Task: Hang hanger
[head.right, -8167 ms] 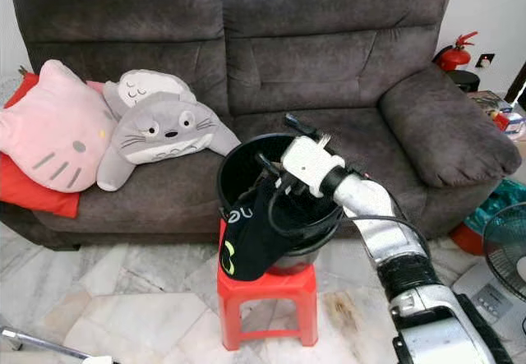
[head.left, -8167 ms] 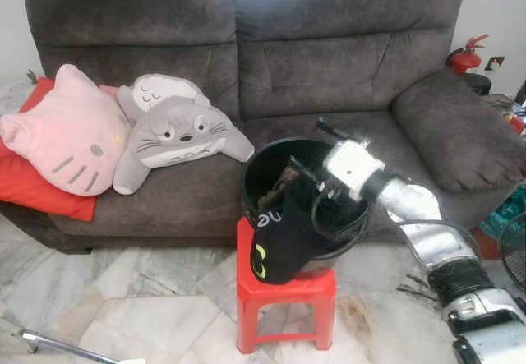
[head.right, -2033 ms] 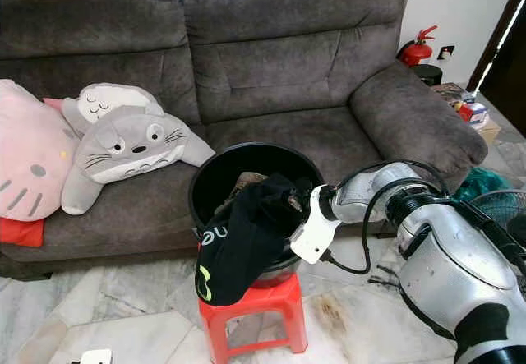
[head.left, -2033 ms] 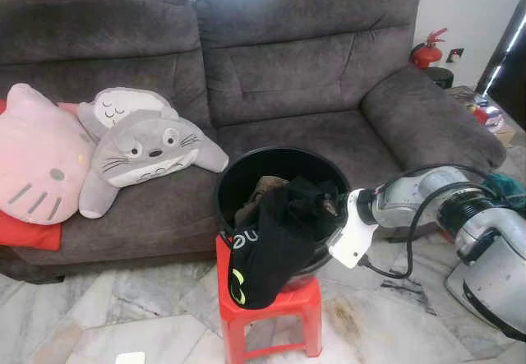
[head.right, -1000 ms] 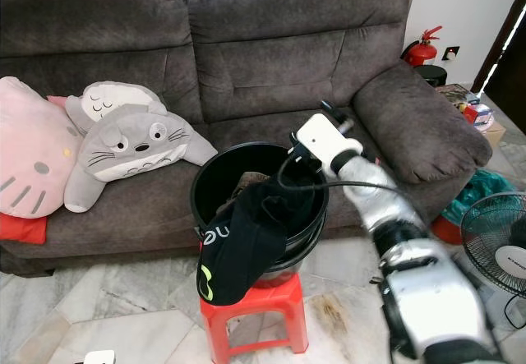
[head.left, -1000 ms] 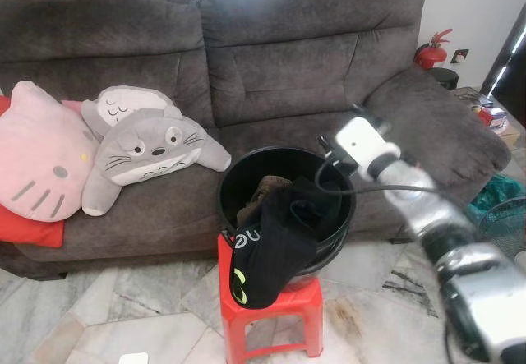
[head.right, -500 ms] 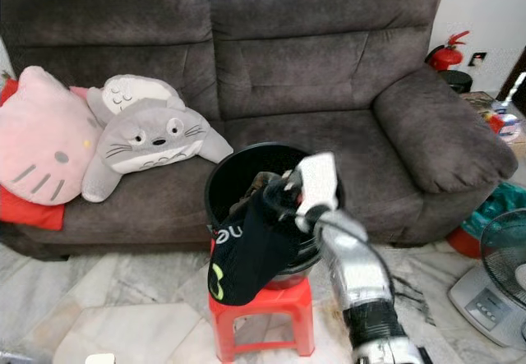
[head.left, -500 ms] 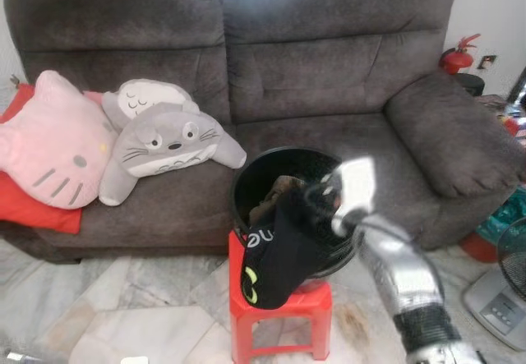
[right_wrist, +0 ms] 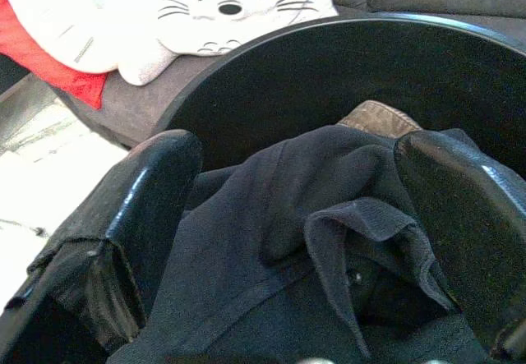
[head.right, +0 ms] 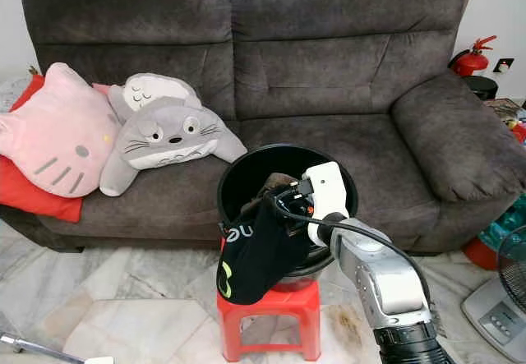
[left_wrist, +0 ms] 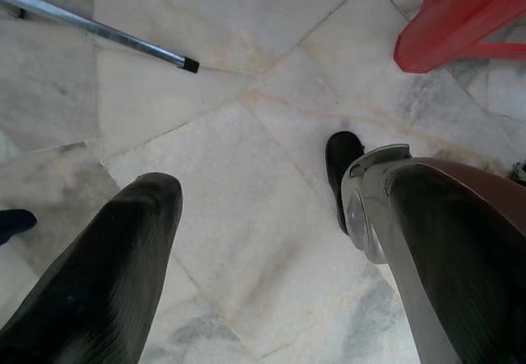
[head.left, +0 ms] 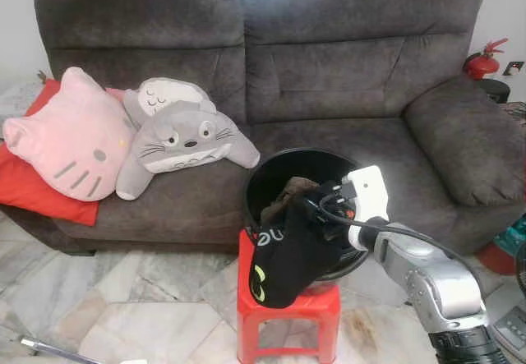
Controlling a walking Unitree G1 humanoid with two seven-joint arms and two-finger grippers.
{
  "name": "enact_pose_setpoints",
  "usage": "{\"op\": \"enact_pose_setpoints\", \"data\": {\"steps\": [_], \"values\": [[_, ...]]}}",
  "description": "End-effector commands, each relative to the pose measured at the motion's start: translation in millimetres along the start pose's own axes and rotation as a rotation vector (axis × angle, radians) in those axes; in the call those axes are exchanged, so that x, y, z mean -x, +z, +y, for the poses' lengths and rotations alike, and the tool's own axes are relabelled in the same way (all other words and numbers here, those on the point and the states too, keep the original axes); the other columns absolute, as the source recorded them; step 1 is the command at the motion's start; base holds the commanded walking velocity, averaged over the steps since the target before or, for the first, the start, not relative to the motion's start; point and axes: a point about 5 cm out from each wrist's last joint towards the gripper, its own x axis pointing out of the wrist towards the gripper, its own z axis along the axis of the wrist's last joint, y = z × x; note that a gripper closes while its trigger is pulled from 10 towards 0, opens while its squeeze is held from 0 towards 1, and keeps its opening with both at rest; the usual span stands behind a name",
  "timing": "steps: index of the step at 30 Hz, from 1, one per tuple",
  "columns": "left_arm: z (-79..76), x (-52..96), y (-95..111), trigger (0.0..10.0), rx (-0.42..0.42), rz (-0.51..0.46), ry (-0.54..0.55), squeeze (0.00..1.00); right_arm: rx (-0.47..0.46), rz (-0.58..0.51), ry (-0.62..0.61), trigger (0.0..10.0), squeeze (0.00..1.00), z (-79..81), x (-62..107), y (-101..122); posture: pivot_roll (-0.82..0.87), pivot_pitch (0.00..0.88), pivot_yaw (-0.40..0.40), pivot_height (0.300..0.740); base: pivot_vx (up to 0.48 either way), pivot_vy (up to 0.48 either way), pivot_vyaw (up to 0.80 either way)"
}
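Observation:
My right gripper should next grab the black garment by its raised collar edge (right_wrist: 366, 216), because that fold stands up while the rest of the garment hangs slack.
A black bucket (head.left: 265, 175) stands on a red plastic stool (head.left: 289, 313) in front of the sofa. A black garment (head.left: 289, 253) with yellow-green print hangs over the bucket's near rim, and a brown cloth (head.left: 293, 189) lies inside. My right gripper (head.left: 316, 206) reaches in from the right at the rim, just above the garment. In the right wrist view its fingers (right_wrist: 152, 195) stand open, with the garment's folds (right_wrist: 329, 241) between them. My left gripper (left_wrist: 271, 249) hangs open over the marble floor beside the stool's leg (left_wrist: 460, 15).
A dark grey sofa (head.left: 345, 68) fills the back, with a pink cat cushion (head.left: 70, 138), a grey plush (head.left: 185, 134) and a red cushion (head.left: 29, 187) on its left seat. A fire extinguisher (head.left: 486, 58) is at the far right. A metal rod (left_wrist: 99, 29) lies on the floor to the left.
The right gripper has turned and come down a little over the bucket's right rim, toward the garment. The camera has shifted. The garment still hangs over the rim.

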Motion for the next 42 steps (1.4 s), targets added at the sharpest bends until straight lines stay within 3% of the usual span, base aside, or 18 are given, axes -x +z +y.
{"op": "enact_pose_setpoints", "data": {"steps": [1,7,14,20,24,33,42], "values": [[9.2,2.1,-7.0,10.0,-0.002,0.018,0.017,0.00,-0.004,0.024,0.000,10.0,0.00,4.5,4.5,-1.4,-0.24,0.000,0.063,0.740,0.000,0.000,0.00],[11.3,2.2,-7.4,10.0,-0.002,0.021,0.019,0.00,-0.033,0.119,0.017,10.0,0.00,9.1,14.4,-13.3,-0.24,0.000,0.062,0.740,0.000,0.000,0.00],[12.2,2.2,-7.1,10.0,-0.001,0.020,0.020,0.00,-0.039,0.143,0.002,10.0,0.00,7.6,15.9,-17.4,-0.24,0.000,0.058,0.740,0.000,0.000,0.00],[10.7,1.9,-6.4,10.0,0.005,0.018,0.020,0.00,-0.097,0.162,-0.201,10.0,0.00,-20.4,18.5,-26.8,-0.24,0.000,0.054,0.740,0.000,0.000,0.00],[10.2,1.7,-5.9,10.0,0.006,0.017,0.019,0.00,-0.133,0.162,-0.241,10.0,0.00,-24.6,18.0,-30.0,-0.24,0.000,0.055,0.740,0.000,0.000,0.00],[10.5,1.4,-4.4,10.0,0.005,0.013,0.022,0.00,-0.165,0.183,-0.181,10.0,0.00,-18.5,6.4,-40.9,-0.24,0.000,0.055,0.740,0.000,0.000,0.00],[3.6,0.1,-1.0,10.0,0.003,0.008,0.016,0.00,-0.087,0.140,-0.070,10.0,0.00,-8.1,-0.3,-30.6,-0.24,0.000,0.057,0.740,0.000,0.000,0.00]]}}
